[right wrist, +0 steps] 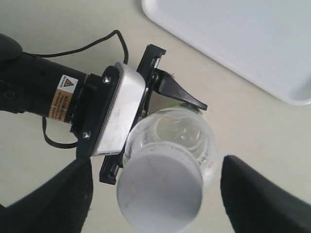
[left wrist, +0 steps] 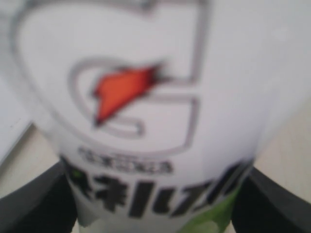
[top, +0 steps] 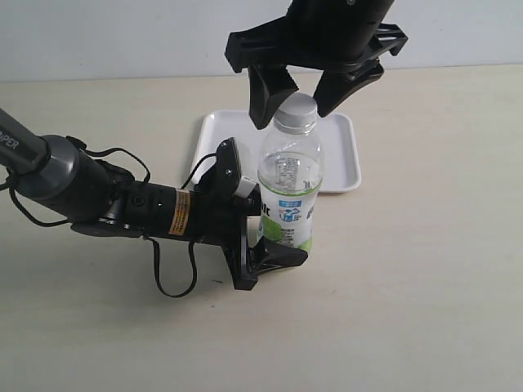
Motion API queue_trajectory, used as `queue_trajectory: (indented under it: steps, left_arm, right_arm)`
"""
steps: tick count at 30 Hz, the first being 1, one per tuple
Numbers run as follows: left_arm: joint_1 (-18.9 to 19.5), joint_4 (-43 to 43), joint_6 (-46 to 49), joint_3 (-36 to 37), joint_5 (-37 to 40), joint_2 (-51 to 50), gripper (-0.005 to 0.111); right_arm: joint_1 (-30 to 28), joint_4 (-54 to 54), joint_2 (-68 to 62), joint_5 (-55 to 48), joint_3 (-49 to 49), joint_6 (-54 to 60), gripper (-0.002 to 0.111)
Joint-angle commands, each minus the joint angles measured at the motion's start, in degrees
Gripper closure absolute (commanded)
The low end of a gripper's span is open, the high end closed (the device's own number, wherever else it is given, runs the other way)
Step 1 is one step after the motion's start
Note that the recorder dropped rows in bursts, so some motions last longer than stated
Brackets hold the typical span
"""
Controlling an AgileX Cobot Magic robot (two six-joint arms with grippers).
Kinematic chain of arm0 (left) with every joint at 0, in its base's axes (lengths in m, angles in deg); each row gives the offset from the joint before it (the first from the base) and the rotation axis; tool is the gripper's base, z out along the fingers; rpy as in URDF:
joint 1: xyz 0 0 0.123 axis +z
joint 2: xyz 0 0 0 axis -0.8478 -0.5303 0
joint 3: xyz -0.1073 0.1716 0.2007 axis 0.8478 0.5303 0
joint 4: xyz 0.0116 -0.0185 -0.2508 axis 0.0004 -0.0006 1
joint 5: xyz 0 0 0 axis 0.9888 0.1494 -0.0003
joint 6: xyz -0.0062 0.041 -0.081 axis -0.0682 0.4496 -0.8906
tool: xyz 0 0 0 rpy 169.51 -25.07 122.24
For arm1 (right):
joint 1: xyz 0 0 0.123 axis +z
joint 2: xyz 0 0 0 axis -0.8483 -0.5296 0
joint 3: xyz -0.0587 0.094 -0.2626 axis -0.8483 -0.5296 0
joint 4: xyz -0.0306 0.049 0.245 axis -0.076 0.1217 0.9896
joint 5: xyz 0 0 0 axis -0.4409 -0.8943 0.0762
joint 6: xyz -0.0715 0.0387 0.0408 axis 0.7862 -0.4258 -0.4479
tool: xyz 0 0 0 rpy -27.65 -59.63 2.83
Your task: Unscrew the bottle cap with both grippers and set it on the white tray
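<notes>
My right gripper is to grab the bottle cap by its round side (top: 295, 120) next, so that it can unscrew the cap for the white tray (top: 343, 163).
The clear bottle (top: 290, 184) stands upright on the table just in front of the white tray (top: 343, 163). Its white cap (top: 295, 109) sits on the neck. My left gripper (top: 260, 235) comes in from the left and is shut on the bottle's labelled lower part; the label (left wrist: 146, 97) fills the left wrist view, with a dark finger on each side. My right gripper (top: 300, 90) hangs above, open, its fingers (top: 265, 102) either side of the cap without touching. From above, the cap (right wrist: 160, 194) lies between the two spread black fingers (right wrist: 257, 199).
The white tray (right wrist: 233, 39) holds nothing and lies behind the bottle. Loose black cables (top: 167, 278) trail from the left arm over the table. The tan tabletop stretches to the right and front of the bottle.
</notes>
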Motion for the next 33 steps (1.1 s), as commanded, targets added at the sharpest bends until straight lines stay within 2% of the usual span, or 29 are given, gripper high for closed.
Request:
queue_trajectory:
  steps: [1, 6, 12, 33]
  left_arm:
    - [-0.2, 0.6, 0.1, -0.3, -2.1, 0.9, 0.107]
    - [-0.2, 0.6, 0.0, -0.3, -2.1, 0.9, 0.107]
    - [-0.2, 0.6, 0.0, -0.3, -2.1, 0.9, 0.107]
    - [-0.2, 0.6, 0.0, -0.3, -2.1, 0.9, 0.107]
  right_arm:
    - [-0.1, -1.5, 0.9, 0.1, 0.6, 0.0, 0.038]
    - [-0.1, -2.1, 1.9, 0.1, 0.6, 0.0, 0.038]
    - [-0.1, -2.1, 1.9, 0.1, 0.6, 0.4, 0.047]
    - [-0.1, -2.7, 0.9, 0.1, 0.6, 1.9, 0.049]
